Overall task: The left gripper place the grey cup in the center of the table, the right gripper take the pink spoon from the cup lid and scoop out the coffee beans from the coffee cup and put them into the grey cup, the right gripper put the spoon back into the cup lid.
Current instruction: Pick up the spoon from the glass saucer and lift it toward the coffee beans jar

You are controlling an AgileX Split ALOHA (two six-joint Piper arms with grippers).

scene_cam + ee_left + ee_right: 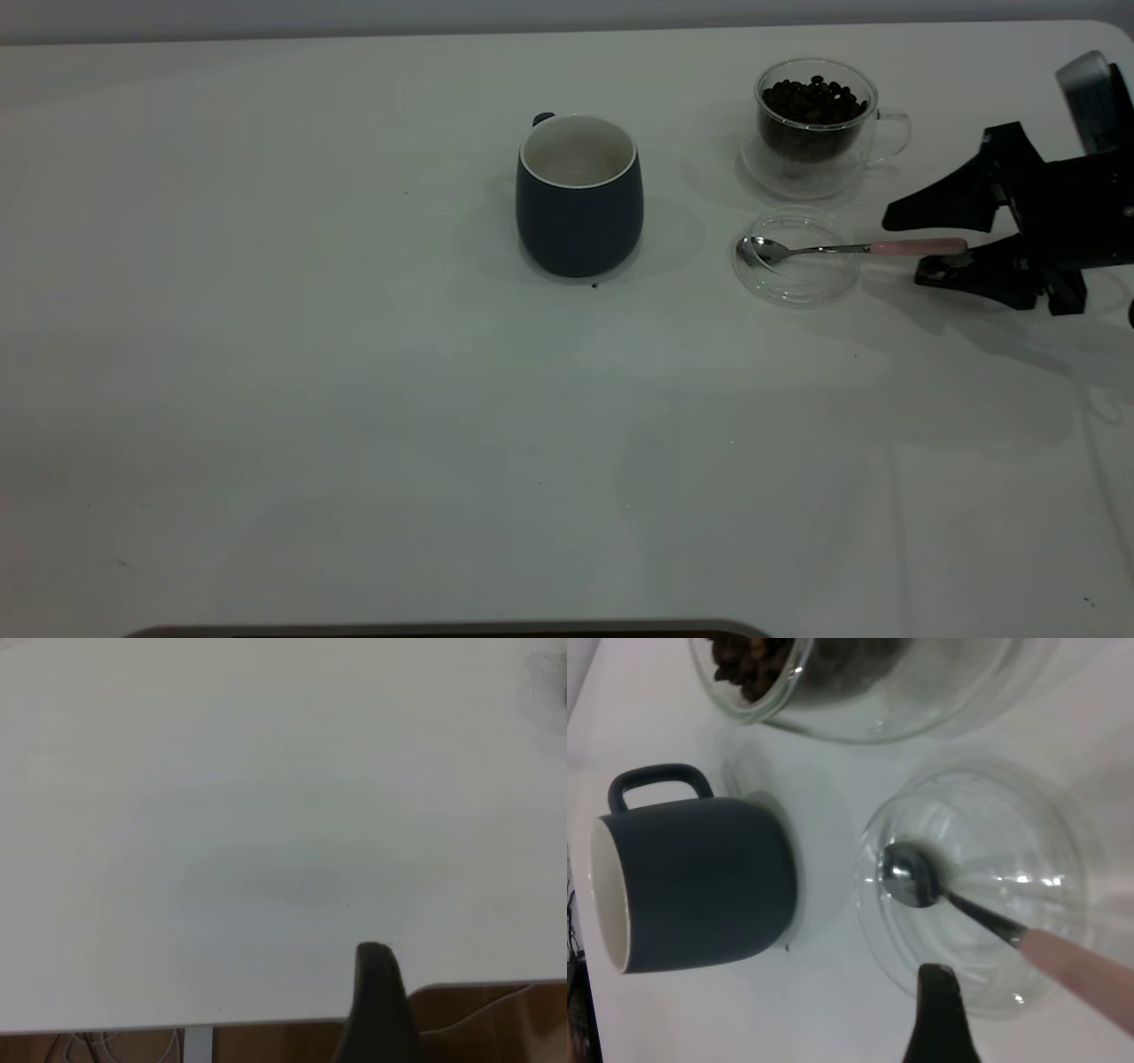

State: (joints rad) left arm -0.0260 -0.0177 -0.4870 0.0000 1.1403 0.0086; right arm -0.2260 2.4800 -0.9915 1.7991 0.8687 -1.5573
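The pink handle [918, 246] [1081, 973] is between my fingers, so my right gripper would hold the spoon if it closed now. It needs to close on the spoon.
The grey cup [579, 197] stands upright and empty near the middle of the table [266, 399]. The coffee cup [817, 124] holds the coffee beans [813, 99] at the far right. In front of it the cup lid [797, 259] holds the pink spoon [850, 249], with its pink handle pointing right. My right gripper [904, 248] is open, with one finger on each side of the handle end, not closed on it. The right wrist view shows the grey cup [700, 877], the lid [983, 842], the spoon [908, 875] and one finger [937, 1010]. My left gripper is out of the exterior view; one finger [376, 992] shows over bare table.
The table's edge [266, 1023] runs close under the left gripper, with brown floor beyond it. A small dark speck [594, 285] lies at the foot of the grey cup. A dark strip [443, 631] lines the table's near edge.
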